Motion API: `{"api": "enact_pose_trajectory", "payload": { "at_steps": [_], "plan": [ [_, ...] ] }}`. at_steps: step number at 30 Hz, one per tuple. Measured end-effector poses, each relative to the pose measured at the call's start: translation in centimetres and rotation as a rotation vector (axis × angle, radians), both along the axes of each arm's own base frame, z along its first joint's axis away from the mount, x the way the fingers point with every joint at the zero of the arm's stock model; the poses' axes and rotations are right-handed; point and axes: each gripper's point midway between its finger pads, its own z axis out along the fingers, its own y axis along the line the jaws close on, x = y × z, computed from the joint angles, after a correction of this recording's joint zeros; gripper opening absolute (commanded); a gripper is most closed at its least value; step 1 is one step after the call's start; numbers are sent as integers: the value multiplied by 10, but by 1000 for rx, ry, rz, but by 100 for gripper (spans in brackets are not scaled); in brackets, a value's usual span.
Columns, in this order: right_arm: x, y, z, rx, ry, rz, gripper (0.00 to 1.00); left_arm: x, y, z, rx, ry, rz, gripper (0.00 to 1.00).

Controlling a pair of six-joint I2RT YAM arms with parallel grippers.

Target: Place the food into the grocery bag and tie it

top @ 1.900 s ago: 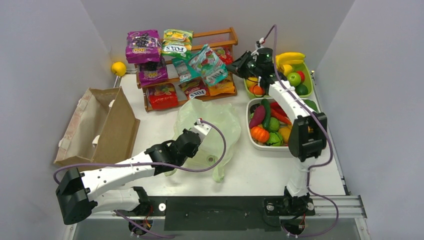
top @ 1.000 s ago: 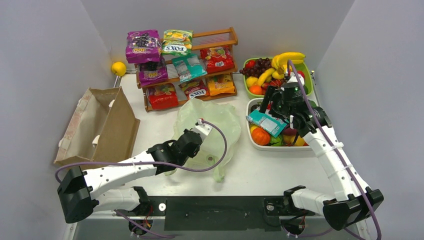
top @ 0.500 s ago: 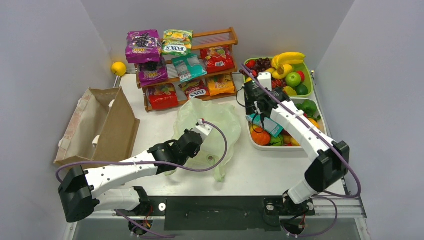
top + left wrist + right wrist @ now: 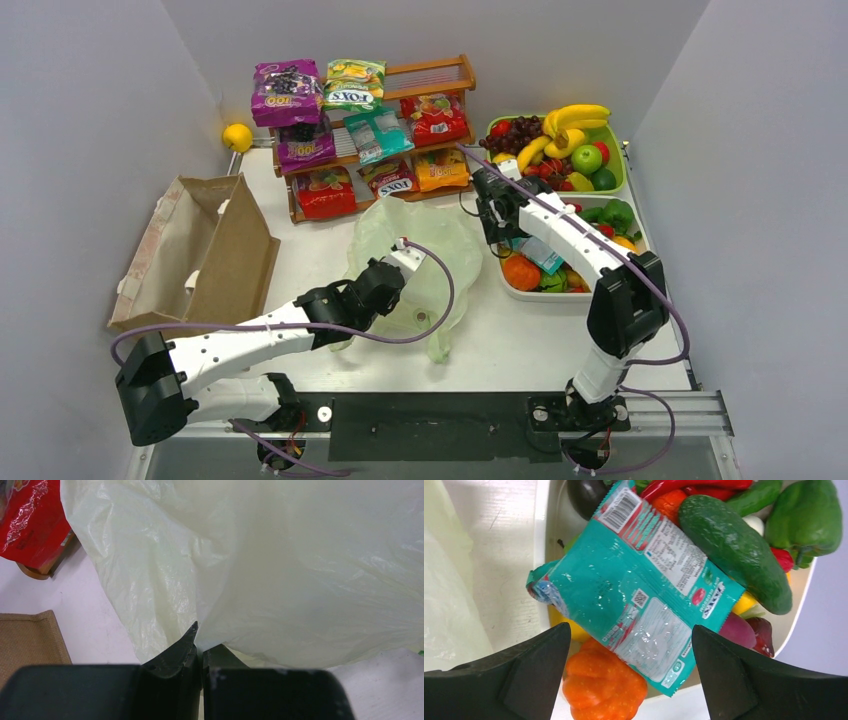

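The left gripper is busy holding the pale green plastic bag, so the right gripper needs to grab the teal snack packet [image 4: 541, 253] next by its edge beside the orange pumpkin.
The pale green grocery bag [image 4: 425, 245] lies crumpled mid-table, filling the left wrist view [image 4: 280, 565]. My left gripper [image 4: 385, 278] is shut on its near edge, the plastic pinched between the jaws [image 4: 200, 642]. A teal snack packet [image 4: 541, 253] lies loose on the toy vegetables in the white tray [image 4: 505, 285]. My right gripper [image 4: 497, 225] hovers open over the tray's left side. In its wrist view the packet [image 4: 644, 595] lies below the spread gripper [image 4: 631, 630], untouched, above an orange pumpkin [image 4: 599, 680].
A wooden shelf [image 4: 440, 72] of snack packets stands at the back. A green basket [image 4: 617, 175] of fruit with bananas [image 4: 575, 117] sits back right. An open brown box stands on the left, a yellow ball [image 4: 237, 136] behind it.
My right gripper carried the teal packet from the shelf to the vegetable tray, let it go there and swung left towards the bag. The left gripper has held still.
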Motion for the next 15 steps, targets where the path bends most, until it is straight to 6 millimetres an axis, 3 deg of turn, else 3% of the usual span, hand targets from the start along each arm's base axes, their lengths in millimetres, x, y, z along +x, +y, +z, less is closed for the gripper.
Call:
{"api": "enact_pose_trajectory", "payload": {
  "at_steps": [8,15],
  "plan": [
    [-2,4,-27,19,91,34,87,0,0,1,-4,-3,0,0],
    [-1,-7,-36,37,117,9,82,0,0,1,-4,-3,0,0]
  ]
}}
